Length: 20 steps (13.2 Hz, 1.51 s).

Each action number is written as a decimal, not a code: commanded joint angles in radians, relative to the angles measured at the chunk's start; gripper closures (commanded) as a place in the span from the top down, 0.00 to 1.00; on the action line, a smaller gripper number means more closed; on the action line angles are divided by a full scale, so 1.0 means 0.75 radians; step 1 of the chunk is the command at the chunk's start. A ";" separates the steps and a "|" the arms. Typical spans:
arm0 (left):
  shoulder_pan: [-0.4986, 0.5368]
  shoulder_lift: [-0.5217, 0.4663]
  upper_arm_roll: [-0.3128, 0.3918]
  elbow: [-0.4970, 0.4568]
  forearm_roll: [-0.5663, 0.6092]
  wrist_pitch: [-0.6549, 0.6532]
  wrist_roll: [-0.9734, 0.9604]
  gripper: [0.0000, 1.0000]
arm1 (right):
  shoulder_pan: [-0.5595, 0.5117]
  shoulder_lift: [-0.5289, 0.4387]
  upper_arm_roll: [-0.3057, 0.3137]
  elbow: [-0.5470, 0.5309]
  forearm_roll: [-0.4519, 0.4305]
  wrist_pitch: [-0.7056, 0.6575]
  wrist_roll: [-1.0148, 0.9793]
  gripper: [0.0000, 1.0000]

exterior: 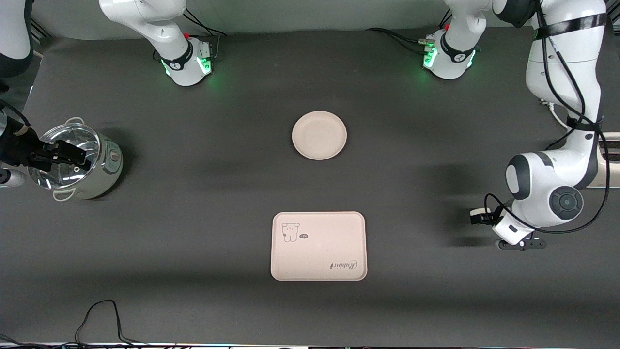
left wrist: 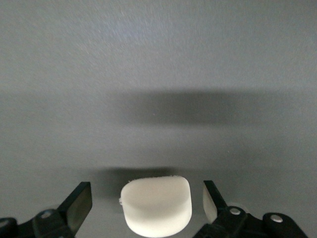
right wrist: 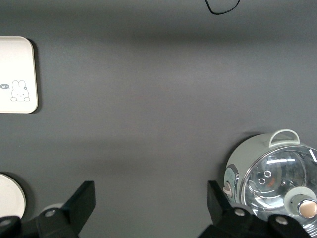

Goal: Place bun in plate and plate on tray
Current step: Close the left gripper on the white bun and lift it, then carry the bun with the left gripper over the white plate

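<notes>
My left gripper will next pick up the white bun by its opposite sides to place it in the round cream plate (exterior: 319,134).
The white bun (left wrist: 156,206) lies on the dark table between the fingers of my left gripper (left wrist: 147,198), with a gap on each side; the jaws are open. In the front view the left gripper (exterior: 522,244) sits low at the left arm's end of the table, and the bun shows at its fingertips. The round cream plate (exterior: 319,134) rests mid-table with nothing on it. The printed tray (exterior: 318,246) lies nearer to the front camera than the plate. My right gripper (exterior: 63,154) hangs open over the table beside the pot, and its wrist view shows the right gripper (right wrist: 148,198) with nothing between its fingers.
A pot (exterior: 104,169) with a glass lid stands at the right arm's end of the table; the right wrist view shows this pot (right wrist: 277,178), the tray (right wrist: 15,74) and the plate's edge (right wrist: 7,198). A black cable (exterior: 104,310) loops near the front edge.
</notes>
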 commanded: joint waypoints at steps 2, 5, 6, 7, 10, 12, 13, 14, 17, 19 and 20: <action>-0.013 -0.056 0.007 -0.173 -0.023 0.148 0.012 0.99 | 0.012 -0.026 -0.004 -0.020 -0.022 -0.008 -0.025 1.00; -0.011 -0.075 0.003 -0.170 -0.025 0.083 0.010 0.49 | 0.012 -0.024 -0.006 -0.020 -0.022 -0.008 -0.023 1.00; -0.013 -0.079 0.001 -0.159 -0.027 0.044 0.006 0.26 | 0.012 -0.024 -0.006 -0.020 -0.022 -0.008 -0.027 1.00; -0.013 -0.093 0.001 -0.139 -0.027 -0.011 0.006 0.04 | 0.012 -0.026 -0.006 -0.022 -0.022 -0.008 -0.029 1.00; -0.019 -0.140 -0.005 -0.051 -0.027 -0.210 -0.002 0.00 | 0.012 -0.026 -0.006 -0.020 -0.022 -0.008 -0.029 1.00; -0.052 -0.219 -0.005 -0.020 -0.027 -0.289 -0.012 0.00 | 0.012 -0.024 -0.008 -0.022 -0.022 -0.008 -0.031 1.00; -0.087 -0.262 -0.003 0.016 -0.027 -0.369 -0.018 0.00 | 0.012 -0.024 -0.008 -0.020 -0.022 -0.008 -0.029 1.00; -0.136 -0.297 -0.001 0.077 -0.025 -0.469 -0.055 0.00 | 0.012 -0.026 -0.008 -0.022 -0.022 -0.008 -0.029 1.00; -0.258 -0.338 -0.050 0.290 -0.027 -0.762 -0.241 0.00 | 0.012 -0.024 -0.010 -0.020 -0.022 -0.008 -0.031 1.00; -0.281 -0.414 -0.233 0.270 -0.027 -0.773 -0.457 0.00 | 0.012 -0.024 -0.010 -0.022 -0.022 -0.008 -0.029 1.00; -0.281 -0.440 -0.345 0.242 -0.019 -0.750 -0.594 0.00 | 0.012 -0.024 -0.010 -0.022 -0.022 -0.006 -0.031 1.00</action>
